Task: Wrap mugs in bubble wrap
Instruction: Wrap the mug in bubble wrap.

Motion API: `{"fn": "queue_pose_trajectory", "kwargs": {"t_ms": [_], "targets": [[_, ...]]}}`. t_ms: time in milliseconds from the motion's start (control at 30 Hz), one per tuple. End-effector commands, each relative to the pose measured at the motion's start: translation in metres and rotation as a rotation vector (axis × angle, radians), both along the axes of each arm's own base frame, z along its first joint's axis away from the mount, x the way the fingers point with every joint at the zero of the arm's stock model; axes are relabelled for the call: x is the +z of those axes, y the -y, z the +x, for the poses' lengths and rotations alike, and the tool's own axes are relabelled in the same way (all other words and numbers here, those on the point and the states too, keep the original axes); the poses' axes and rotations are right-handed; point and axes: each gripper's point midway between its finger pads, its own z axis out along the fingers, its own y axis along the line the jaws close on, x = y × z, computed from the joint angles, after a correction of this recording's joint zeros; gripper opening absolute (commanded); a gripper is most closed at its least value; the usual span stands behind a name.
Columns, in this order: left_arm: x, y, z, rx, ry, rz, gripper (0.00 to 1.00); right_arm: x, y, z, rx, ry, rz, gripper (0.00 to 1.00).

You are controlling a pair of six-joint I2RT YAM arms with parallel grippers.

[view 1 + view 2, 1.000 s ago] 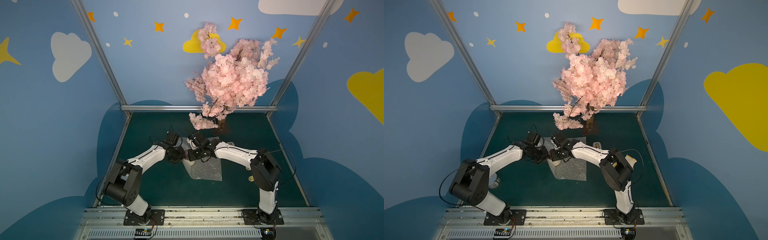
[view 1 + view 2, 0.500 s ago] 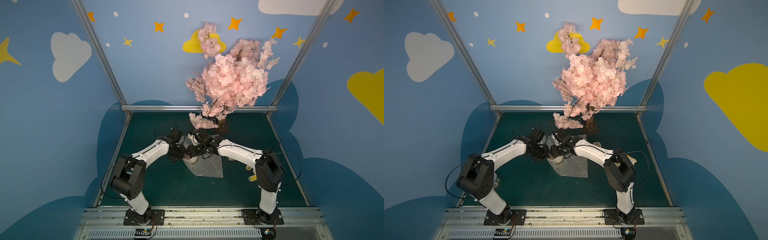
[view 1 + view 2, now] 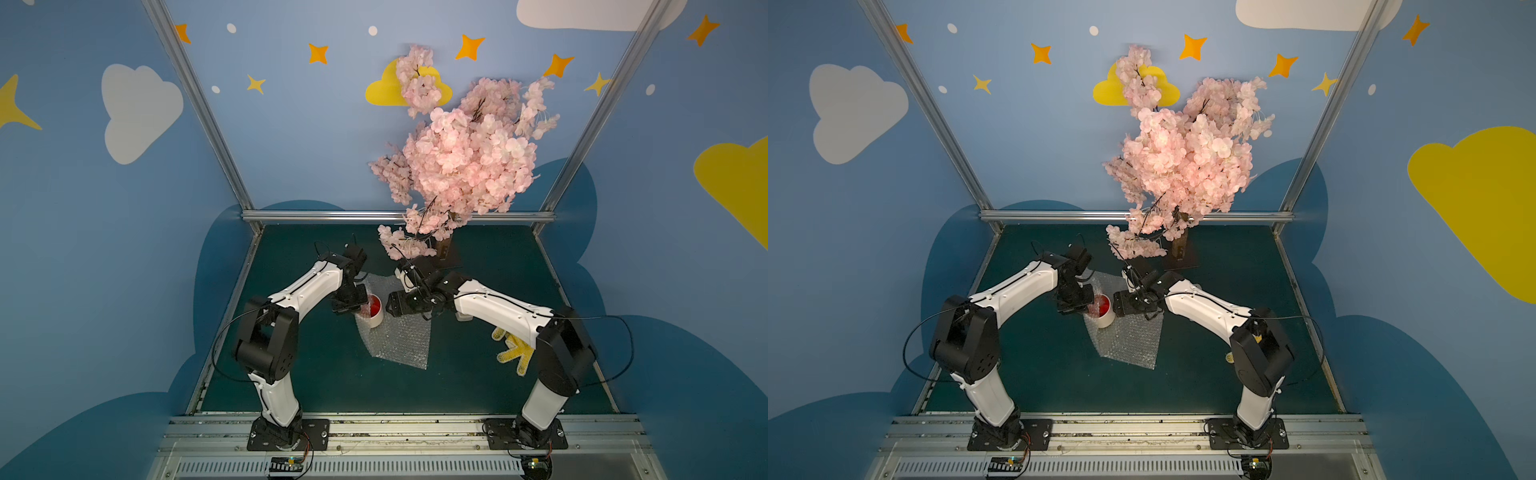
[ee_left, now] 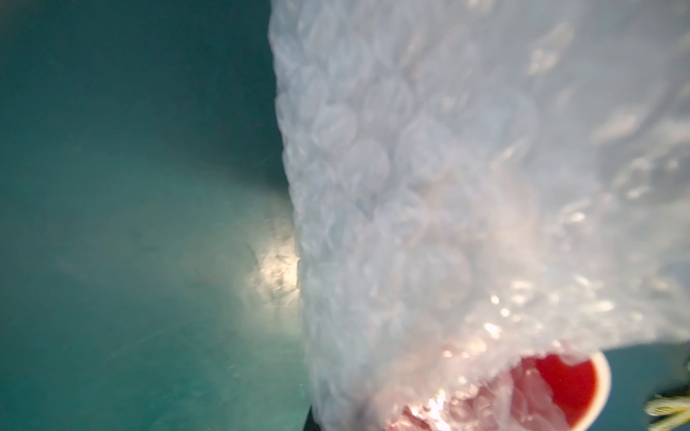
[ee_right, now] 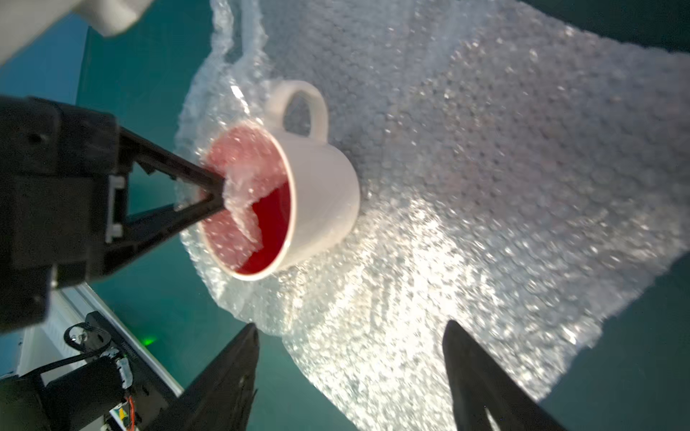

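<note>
The robot's right gripper should next grab the wrap's loose near-side corner [image 3: 423, 365], away from the left gripper, to fold the bubble wrap over the mug [image 3: 376, 316].
The cream-white mug [image 5: 321, 201] stands upright on the bubble wrap [image 5: 485, 186], handle toward the back, red inside facing up. Both top views show the mug [image 3: 376, 316] [image 3: 1105, 318] near the left edge of the wrap [image 3: 401, 343] [image 3: 1131, 345]. My left gripper [image 5: 221, 191] is shut on a bunched corner of the wrap, its tips at the mug's mouth [image 3: 362, 309]. The left wrist view is mostly filled by wrap [image 4: 429, 186] with the red inside [image 4: 567, 384] below it. My right gripper [image 5: 351, 330] stands open just off the mug's right side [image 3: 388, 307], nothing between its fingers.
A pink blossom tree [image 3: 457, 166] stands on a dark base [image 3: 444, 249] at the back, branches hanging near the right wrist. A yellow dotted glove [image 3: 515, 353] lies by the right arm's elbow. A metal rail [image 3: 332, 216] bounds the green mat at the back.
My right gripper has opened and drawn back a little from the mug. The left gripper has closed on the wrap and pushed it to the mug's mouth.
</note>
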Motion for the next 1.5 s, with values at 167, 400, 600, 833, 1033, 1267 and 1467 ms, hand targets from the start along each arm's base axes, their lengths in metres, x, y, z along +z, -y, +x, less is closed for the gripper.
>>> {"fn": "queue_pose_trajectory", "kwargs": {"t_ms": [167,400,600,833,1033,1267,1467], "targets": [[0.008,-0.012,-0.015,-0.046,-0.024,0.045,0.03,-0.032,0.042,-0.061,-0.068,-0.214,-0.009,0.78],[0.005,-0.012,-0.022,-0.029,-0.014,0.032,0.03,-0.059,0.06,-0.111,-0.092,-0.297,-0.05,0.8],[0.003,-0.01,-0.025,-0.029,-0.004,0.021,0.03,-0.077,0.061,-0.136,-0.141,-0.365,0.027,0.78],[0.001,-0.011,-0.028,-0.027,-0.006,0.022,0.03,-0.095,0.036,-0.143,-0.132,-0.386,0.094,0.73],[-0.001,-0.01,-0.03,-0.024,-0.009,0.013,0.03,-0.119,0.029,-0.142,-0.164,-0.416,0.116,0.67],[0.0,-0.009,-0.029,-0.027,-0.003,0.011,0.03,-0.12,0.028,-0.133,-0.187,-0.355,0.128,0.46],[-0.001,-0.01,-0.029,-0.033,-0.003,0.015,0.03,-0.103,0.033,-0.127,-0.185,-0.3,0.124,0.23]]}}
